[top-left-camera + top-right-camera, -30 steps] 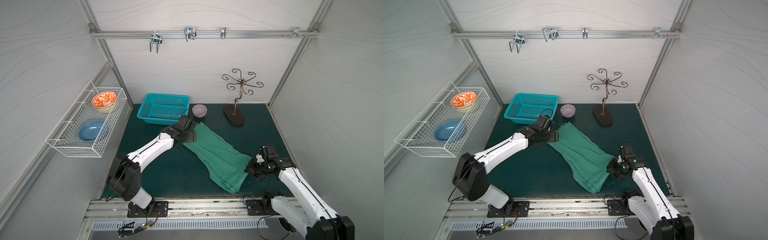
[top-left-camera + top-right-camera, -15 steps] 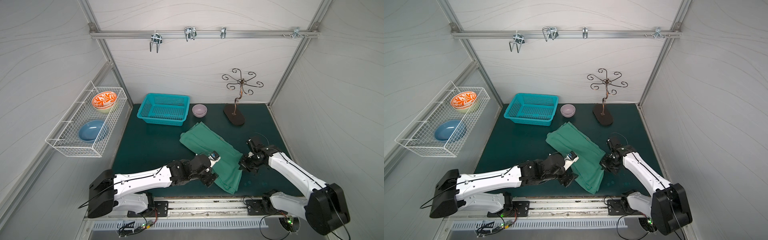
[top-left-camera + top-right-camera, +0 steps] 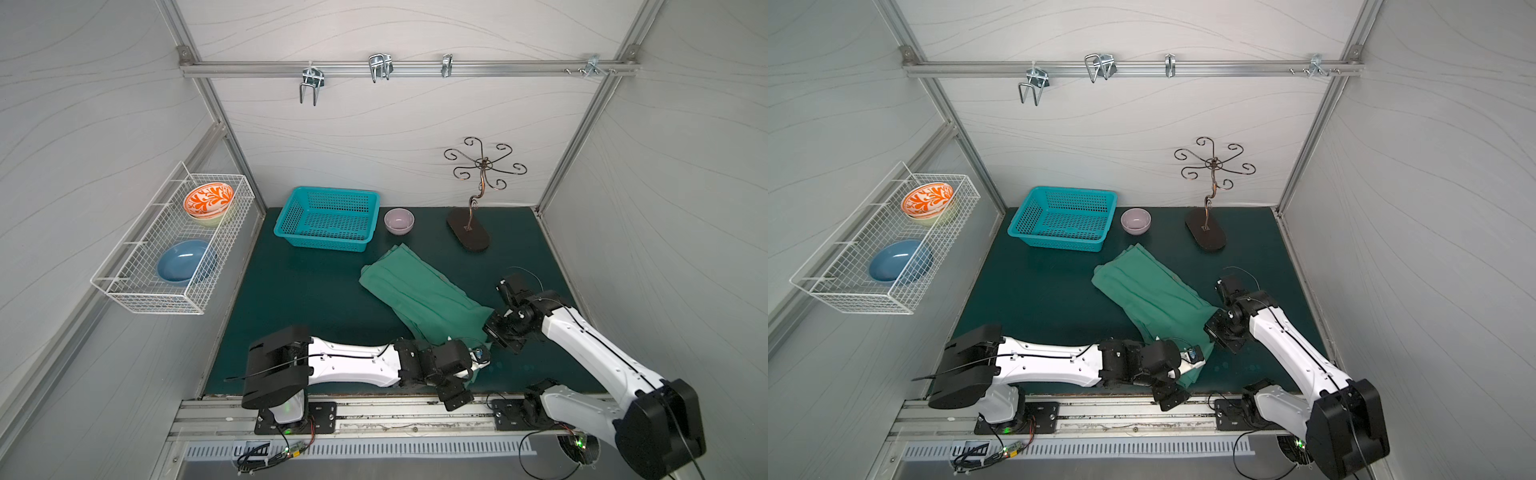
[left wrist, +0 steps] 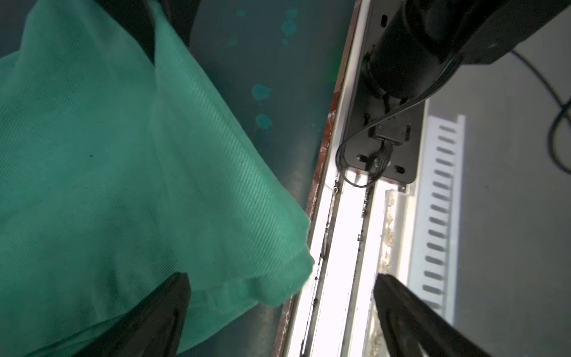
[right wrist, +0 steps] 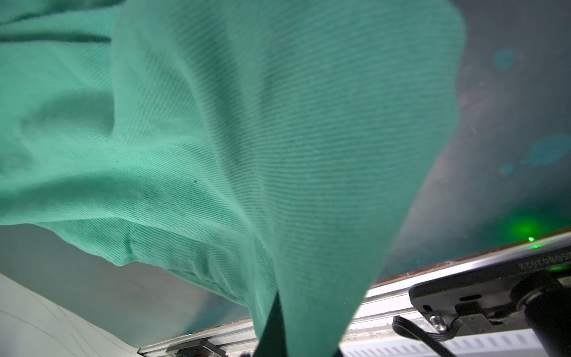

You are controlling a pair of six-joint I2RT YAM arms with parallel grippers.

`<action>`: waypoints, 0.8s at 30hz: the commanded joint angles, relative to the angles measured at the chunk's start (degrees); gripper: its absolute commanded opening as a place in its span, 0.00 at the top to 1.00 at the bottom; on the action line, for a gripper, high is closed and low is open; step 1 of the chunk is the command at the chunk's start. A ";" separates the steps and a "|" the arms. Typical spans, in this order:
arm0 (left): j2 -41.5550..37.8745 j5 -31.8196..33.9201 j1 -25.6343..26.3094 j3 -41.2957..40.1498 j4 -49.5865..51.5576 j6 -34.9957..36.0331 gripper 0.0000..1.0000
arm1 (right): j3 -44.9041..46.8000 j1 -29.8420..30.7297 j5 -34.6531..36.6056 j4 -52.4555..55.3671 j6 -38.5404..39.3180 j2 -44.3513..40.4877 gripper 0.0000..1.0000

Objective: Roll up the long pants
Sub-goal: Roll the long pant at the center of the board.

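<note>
The long pants point(image 3: 419, 291) need straightening for rolling up, so my left gripper should next grab their front corner, apart from the pants' edge my right gripper holds.
The long pants point(image 3: 419, 291) point(image 3: 1154, 291) are mid-green cloth lying diagonally on the dark mat point(image 3: 299, 299), from near the pink bowl to the front edge. My right gripper point(image 3: 493, 329) point(image 3: 1214, 328) is shut on the pants' right-hand edge near their front end. In the right wrist view the cloth point(image 5: 247, 139) drapes up from the right gripper point(image 5: 278, 337) and hides most of it. My left gripper point(image 3: 467, 384) point(image 4: 281, 309) is wide open at the pants' front corner point(image 4: 272, 262). One finger stands over the cloth, the other over the rail.
A turquoise basket point(image 3: 328, 218), a pink bowl point(image 3: 399, 220) and a metal branch stand point(image 3: 469, 232) line the back of the mat. A wire rack point(image 3: 124, 286) with bowls hangs on the left wall. The metal rail point(image 3: 374, 411) runs along the front edge.
The left arm has swung from the pants' far end by the basket to the front edge, and its jaws have opened wider. The right gripper has shifted slightly left, still holding cloth.
</note>
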State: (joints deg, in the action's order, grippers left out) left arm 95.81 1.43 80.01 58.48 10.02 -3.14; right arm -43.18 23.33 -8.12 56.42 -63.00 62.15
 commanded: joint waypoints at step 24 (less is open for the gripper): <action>3.77 7.42 -1.92 0.47 -6.96 6.47 1.00 | -2.58 -1.96 -0.05 3.73 10.15 -0.45 0.71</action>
State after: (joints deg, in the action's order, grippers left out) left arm 103.24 14.76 79.88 60.66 4.21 3.27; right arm -43.70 21.61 -9.21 58.48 -59.46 61.52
